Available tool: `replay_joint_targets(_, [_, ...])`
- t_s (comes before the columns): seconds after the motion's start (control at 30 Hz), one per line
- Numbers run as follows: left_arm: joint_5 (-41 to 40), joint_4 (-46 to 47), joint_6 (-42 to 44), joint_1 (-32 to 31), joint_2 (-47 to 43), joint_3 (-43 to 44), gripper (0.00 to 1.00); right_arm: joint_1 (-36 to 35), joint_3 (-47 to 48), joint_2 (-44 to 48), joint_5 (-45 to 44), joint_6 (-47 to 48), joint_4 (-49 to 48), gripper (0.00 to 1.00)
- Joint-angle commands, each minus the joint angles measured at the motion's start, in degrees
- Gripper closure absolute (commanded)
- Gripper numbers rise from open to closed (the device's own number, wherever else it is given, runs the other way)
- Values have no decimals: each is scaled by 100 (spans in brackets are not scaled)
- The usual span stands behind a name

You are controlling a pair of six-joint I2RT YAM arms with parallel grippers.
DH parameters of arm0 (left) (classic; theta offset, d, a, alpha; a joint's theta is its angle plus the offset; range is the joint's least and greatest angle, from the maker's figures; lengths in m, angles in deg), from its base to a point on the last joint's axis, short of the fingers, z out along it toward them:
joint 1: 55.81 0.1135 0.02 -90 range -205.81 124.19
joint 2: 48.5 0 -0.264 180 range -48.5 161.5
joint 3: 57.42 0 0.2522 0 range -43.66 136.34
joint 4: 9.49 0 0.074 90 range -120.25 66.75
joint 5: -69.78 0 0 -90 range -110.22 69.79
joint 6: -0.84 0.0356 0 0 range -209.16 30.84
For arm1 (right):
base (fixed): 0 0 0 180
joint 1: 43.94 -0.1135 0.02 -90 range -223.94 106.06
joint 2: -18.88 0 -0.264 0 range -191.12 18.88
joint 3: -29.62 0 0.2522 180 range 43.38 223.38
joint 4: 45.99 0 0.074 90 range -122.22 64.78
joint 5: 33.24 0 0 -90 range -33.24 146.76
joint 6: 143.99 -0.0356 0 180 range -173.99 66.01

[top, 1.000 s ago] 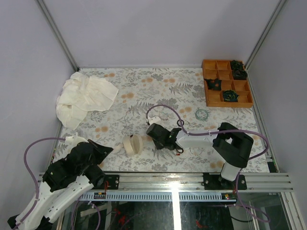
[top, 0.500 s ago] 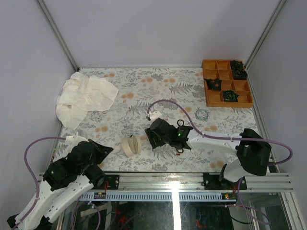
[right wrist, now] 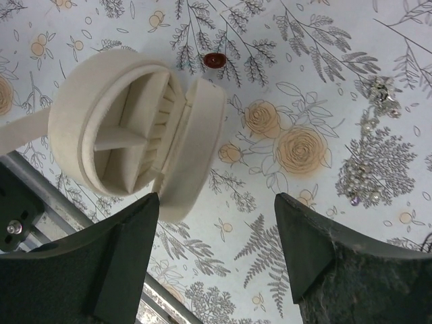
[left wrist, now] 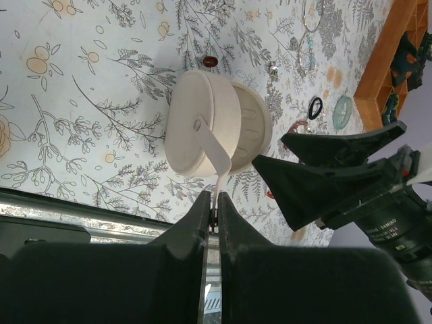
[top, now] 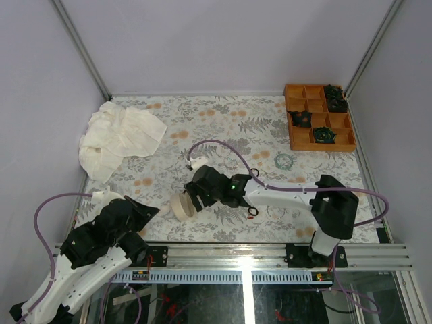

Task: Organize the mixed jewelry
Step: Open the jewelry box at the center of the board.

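I will hold the cream round case [right wrist: 131, 131] by its ajar lid [right wrist: 195, 152] with my right gripper next. The case's divided sections then stay free to take jewelry.
The mixed jewelry lies loose on the floral cloth: a reddish-brown bit [right wrist: 214, 60], sparkly silver pieces [right wrist: 380, 89], a black ring [left wrist: 315, 106], a pale-teal bracelet [top: 283, 160] and a clear hoop [left wrist: 310, 17]. A cream round case [right wrist: 131, 131] rests tilted with its lid ajar, and I can see dividers inside. My left gripper [left wrist: 216, 202] is shut on the case's strap [left wrist: 212, 145]. My right gripper [right wrist: 216, 202] is open just beside the lid, with nothing between its fingers [left wrist: 317, 182].
An orange divided tray [top: 300, 138] at the back right holds dark green pieces. A crumpled white cloth [top: 118, 135] lies at the back left. The metal rail [top: 243, 256] runs along the near edge, close to the case.
My right gripper has opened wide and moved left, up to the cream case. The left gripper has stayed shut on the strap, and the case has barely shifted.
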Motion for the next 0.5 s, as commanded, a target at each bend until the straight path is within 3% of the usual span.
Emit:
replay_joint_targets(0.0, [-175,-28,70,-19,-33,149,100,-60,518,-346,82,58,71,24])
replay_joint_targets(0.3, [-198,-112,80,-13,-78,238,100,-86,753,-869,179,-18,47,31])
replay_joint_targets(0.37, [-202,-127,80,-18,-90,245,100,-95,818,-918,170,-7,71,39])
replay_joint_targets(0.47, [-197,-136,89,-22,-98,262,100,-113,960,-935,52,70,201,63])
